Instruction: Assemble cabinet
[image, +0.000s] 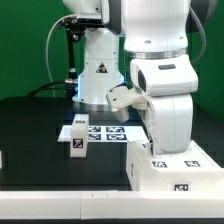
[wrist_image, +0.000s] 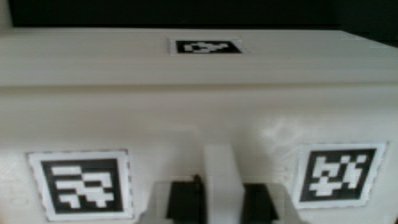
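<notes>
The tagged panel sits flush inside the cabinet box, behind its rim in the wrist view, so I should let go.
The cabinet (image: 178, 176) is a large white box with black-and-white tags, at the front of the exterior view's right. In the wrist view the cabinet (wrist_image: 178, 110) fills the picture, with two tags on its top face and one on a side face. My gripper (wrist_image: 221, 200) is down on it. Its two dark fingers (wrist_image: 183, 200) stand on either side of a thin white upright rib (wrist_image: 221, 170) of the box, and the rib fills the gap between them. In the exterior view the arm's white hand (image: 165, 105) hides the fingers. The white rib shows between the fingers in the wrist view.
A small white upright part with a tag (image: 78, 140) stands on the black table to the exterior view's left of the cabinet. The marker board (image: 110, 131) lies flat behind it. The robot's base (image: 95, 75) stands at the back.
</notes>
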